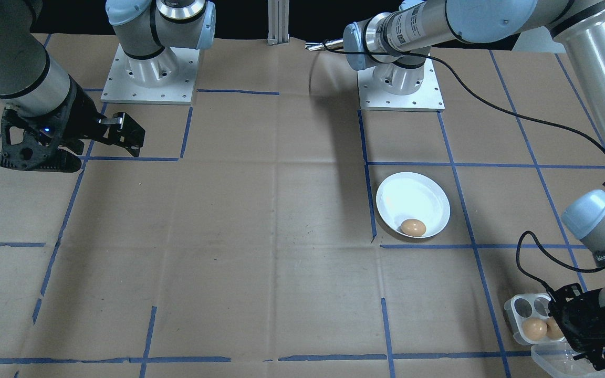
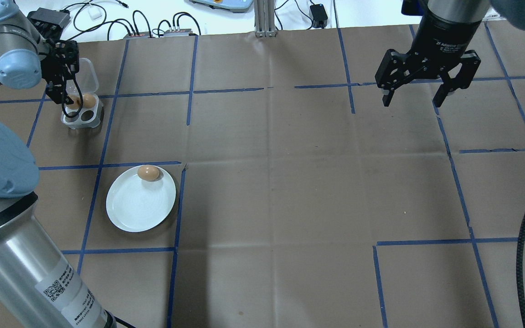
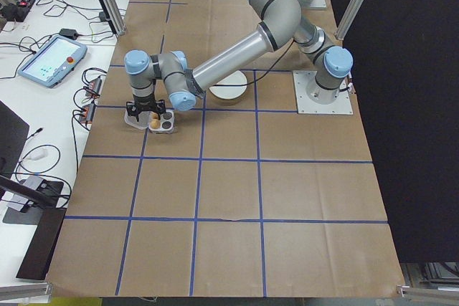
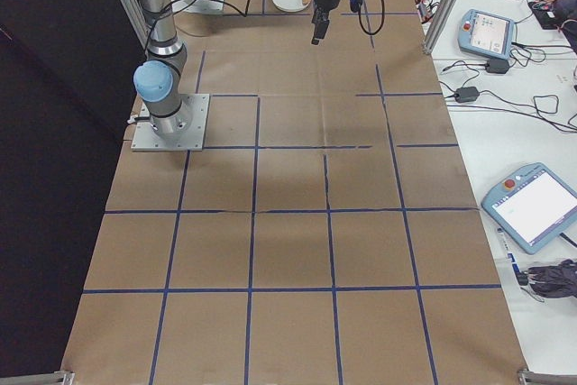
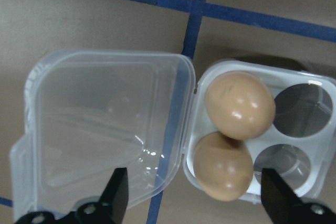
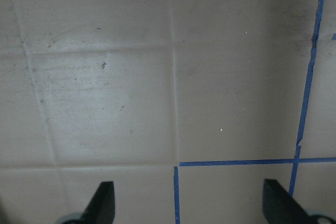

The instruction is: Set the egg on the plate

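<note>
The left gripper grabs the brown egg by its exposed upper sides next, since the tray's cup hugs the bottom of the egg.
The white plate [image 2: 137,207] [image 1: 413,197] lies on the brown table cover at my left. One brown egg [image 2: 148,172] [image 1: 413,227] rests inside it, near the rim. Farther out stands a small white egg tray [image 2: 83,119] [image 5: 321,139] with its clear lid [image 5: 100,135] folded open. Two brown eggs [image 5: 240,105] [image 5: 223,165] sit in it beside two empty holes. My left gripper [image 5: 195,198] [image 2: 67,98] hangs open just above the tray, touching nothing. On the far right my right gripper [image 2: 412,101] [image 6: 190,205] hovers open and empty over bare cover.
Blue tape lines divide the table cover into squares. Both arm bases [image 1: 149,73] [image 1: 400,79] are bolted at the robot side. Cables and small boxes [image 2: 153,25] lie along the far edge. A side bench holds teach pendants [image 4: 539,205].
</note>
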Controlling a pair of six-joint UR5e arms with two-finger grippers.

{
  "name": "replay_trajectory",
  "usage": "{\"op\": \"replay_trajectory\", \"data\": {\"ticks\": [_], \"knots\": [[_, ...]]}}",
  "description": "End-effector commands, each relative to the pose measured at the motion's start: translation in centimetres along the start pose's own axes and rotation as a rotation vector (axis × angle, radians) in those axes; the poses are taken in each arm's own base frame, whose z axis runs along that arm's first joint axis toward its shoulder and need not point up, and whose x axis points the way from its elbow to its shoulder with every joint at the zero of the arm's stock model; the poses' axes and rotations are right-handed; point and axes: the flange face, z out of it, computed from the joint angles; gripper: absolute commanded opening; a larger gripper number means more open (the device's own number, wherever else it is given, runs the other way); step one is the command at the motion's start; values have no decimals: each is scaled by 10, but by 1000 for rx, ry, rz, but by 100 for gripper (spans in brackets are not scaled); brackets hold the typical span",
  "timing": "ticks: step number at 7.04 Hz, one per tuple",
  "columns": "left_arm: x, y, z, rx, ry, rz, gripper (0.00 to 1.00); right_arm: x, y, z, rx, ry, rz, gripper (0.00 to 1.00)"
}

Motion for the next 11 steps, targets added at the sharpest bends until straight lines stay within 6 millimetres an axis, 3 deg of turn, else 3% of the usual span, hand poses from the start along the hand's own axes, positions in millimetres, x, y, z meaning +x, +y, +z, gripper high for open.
{"op": "replay_trajectory", "data": {"ticks": [1, 2, 3, 4, 11], "knots": [[2, 13, 16, 3, 22, -9, 89, 0, 0, 0, 1, -1, 0, 100], [3, 15, 22, 4, 29, -12, 89, 0, 0, 0, -1, 0, 0, 100], [2, 15, 20, 2, 27, -12, 76, 0, 0, 0, -1, -1, 0, 100], [2, 14, 18, 4, 28, -14, 72, 0, 0, 0, -1, -1, 0, 100], [3, 8, 20, 56, 31, -34, 76, 0, 0, 0, 1, 1, 0, 100]]}}
